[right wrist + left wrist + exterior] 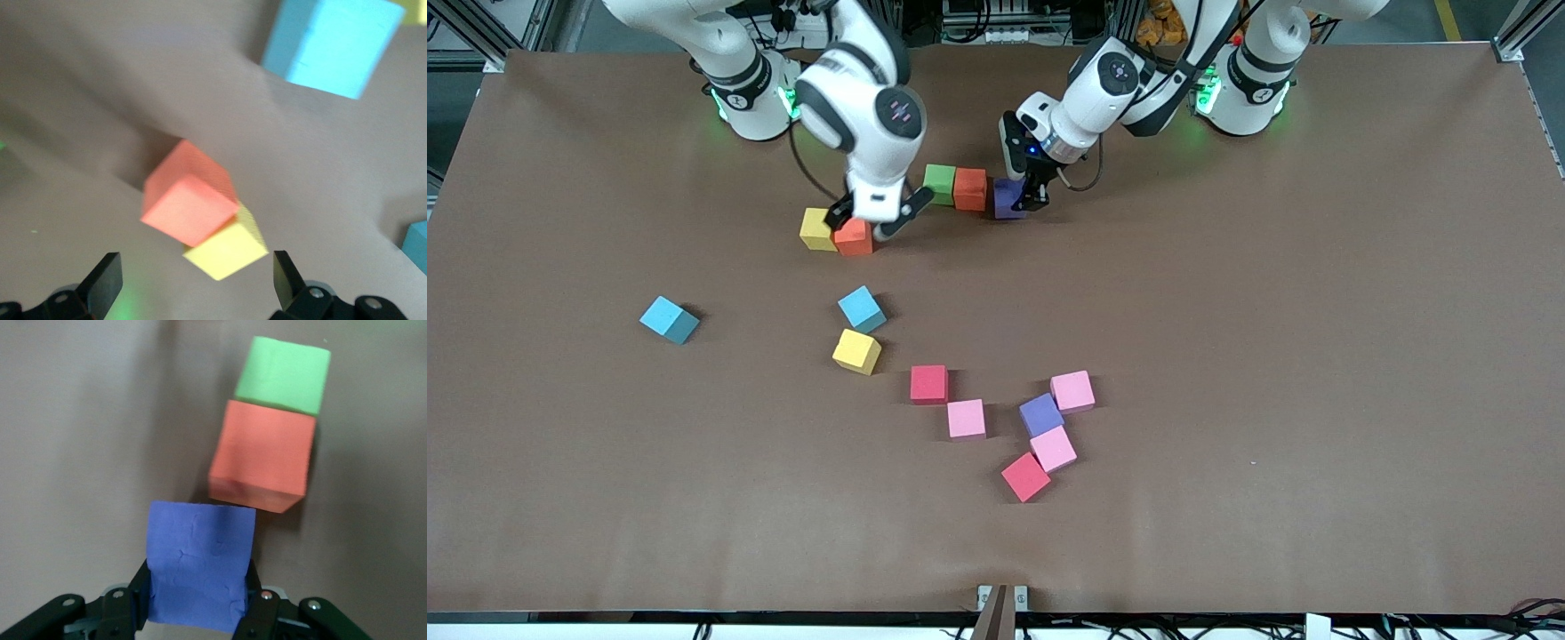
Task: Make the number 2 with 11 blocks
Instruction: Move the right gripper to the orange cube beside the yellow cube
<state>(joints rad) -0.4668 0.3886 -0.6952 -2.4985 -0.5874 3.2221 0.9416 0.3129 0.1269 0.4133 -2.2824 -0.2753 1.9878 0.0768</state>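
A gap separates the purple block (pixel 1007 199) from the orange block's side, so it's too early to let go. My left gripper should keep hold of the purple block and move it about 3 cm toward the orange block and about 1 cm down until it is against that side, then open.
A green block (pixel 940 182) and an orange block (pixel 969 188) lie in a row near the robots' bases. My left gripper (pixel 1030 194) is shut on a purple block (pixel 1007 199) at that row's end toward the left arm. In the left wrist view the purple block (pixel 200 570) sits between the fingers, close to the orange block (pixel 263 457) and the green block (pixel 285 375). My right gripper (pixel 874 222) stands open over an orange block (pixel 855 237) that touches a yellow block (pixel 816 228). The right wrist view shows the right gripper (pixel 195 280) holding nothing, with that orange block (pixel 190 200) and yellow block (pixel 227 250) ahead of it.
Loose blocks lie nearer the front camera: two light blue (pixel 669 319) (pixel 862 308), a yellow (pixel 857 351), two red (pixel 929 384) (pixel 1025 477), three pink (pixel 966 419) (pixel 1072 392) (pixel 1054 449) and a purple (pixel 1040 414). Brown table (pixel 1316 356) stretches toward the left arm's end.
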